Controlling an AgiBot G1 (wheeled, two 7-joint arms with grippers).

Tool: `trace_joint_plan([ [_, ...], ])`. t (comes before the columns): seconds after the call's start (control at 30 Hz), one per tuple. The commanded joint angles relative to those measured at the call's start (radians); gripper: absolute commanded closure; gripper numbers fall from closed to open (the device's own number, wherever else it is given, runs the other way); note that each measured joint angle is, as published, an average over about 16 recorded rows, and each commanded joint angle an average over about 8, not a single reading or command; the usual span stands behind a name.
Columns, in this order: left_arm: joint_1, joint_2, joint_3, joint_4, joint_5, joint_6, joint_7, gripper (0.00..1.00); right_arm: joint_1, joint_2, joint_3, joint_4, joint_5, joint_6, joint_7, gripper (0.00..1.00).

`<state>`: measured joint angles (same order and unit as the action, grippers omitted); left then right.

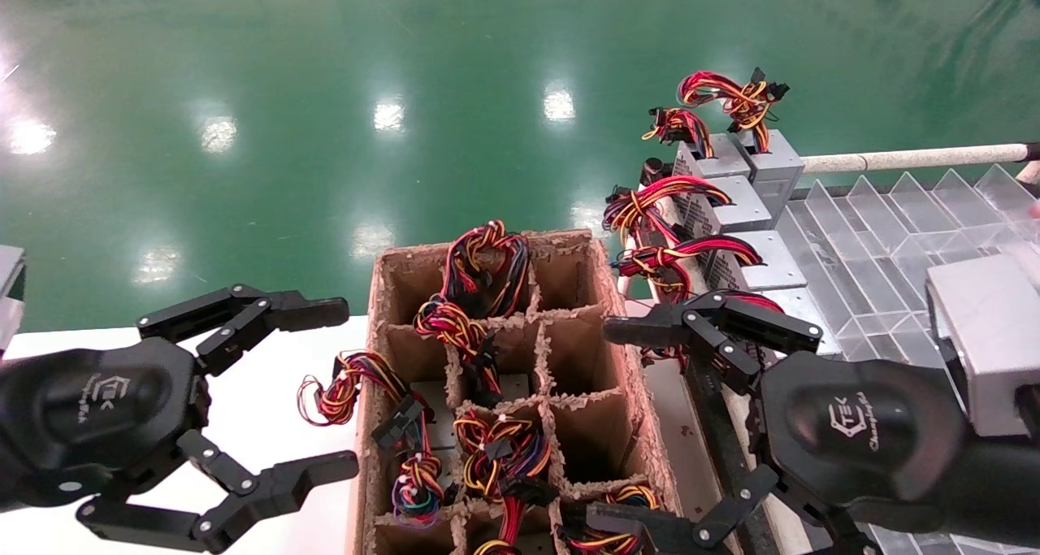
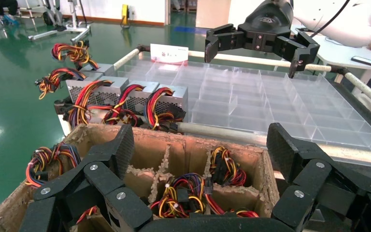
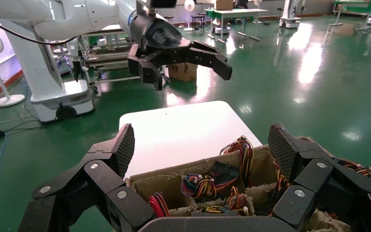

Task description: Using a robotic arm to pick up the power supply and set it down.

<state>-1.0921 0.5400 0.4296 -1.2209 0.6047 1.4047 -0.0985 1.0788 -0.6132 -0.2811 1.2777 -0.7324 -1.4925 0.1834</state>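
The power supply needs to be lifted out of the brown cardboard divider box (image 1: 626, 360), so my right gripper should grab the power supply's looped wire bundle next.
Several silver-grey power supplies (image 1: 735, 205) stand in a row beside the clear tray, with red, yellow and black wire loops on top; the left wrist view shows the power supply row (image 2: 125, 94) beyond the box. More wire bundles (image 1: 455, 327) stick out of the cells of a brown cardboard divider box (image 1: 626, 360). My left gripper (image 1: 349, 383) hovers open over the white table left of the box and holds nothing. My right gripper (image 1: 599, 422) hovers open over the box's right wall, also holding nothing. Each wrist view looks across the box (image 2: 174, 145) (image 3: 174, 181) at the other arm.
A clear plastic divider tray (image 1: 886, 214) lies to the right behind a pale rail (image 1: 910, 159). The white table (image 3: 183, 128) reaches left of the box. Glossy green floor (image 1: 325, 92) lies beyond. Some cells on the box's right side hold no wires.
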Motion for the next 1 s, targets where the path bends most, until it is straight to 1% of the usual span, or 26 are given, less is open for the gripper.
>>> trace_joint_plan([
  [0.03,0.000,0.000,0.000,0.000,0.000,0.000,0.000,0.00,0.000,0.000,0.000,0.000,0.000,0.000,0.000,0.00],
  [0.43,0.000,0.000,0.000,0.000,0.000,0.000,0.000,0.00,0.000,0.000,0.000,0.000,0.000,0.000,0.000,0.00],
  [0.47,0.000,0.000,0.000,0.000,0.000,0.000,0.000,0.08,0.000,0.000,0.000,0.000,0.000,0.000,0.000,0.00],
  [0.7,0.000,0.000,0.000,0.000,0.000,0.000,0.000,0.95,0.002,0.008,0.008,-0.001,-0.001,0.006,-0.009,0.00],
  [0.73,0.000,0.000,0.000,0.000,0.000,0.000,0.000,1.00,0.003,0.013,0.013,-0.002,-0.005,0.010,-0.017,0.00],
  [0.9,0.000,0.000,0.000,0.000,0.000,0.000,0.000,1.00,0.001,0.037,0.031,-0.030,-0.051,0.050,-0.074,0.00],
  [1.0,0.000,0.000,0.000,0.000,0.000,0.000,0.000,1.00,0.007,0.030,0.018,-0.064,-0.103,0.067,-0.104,0.00],
])
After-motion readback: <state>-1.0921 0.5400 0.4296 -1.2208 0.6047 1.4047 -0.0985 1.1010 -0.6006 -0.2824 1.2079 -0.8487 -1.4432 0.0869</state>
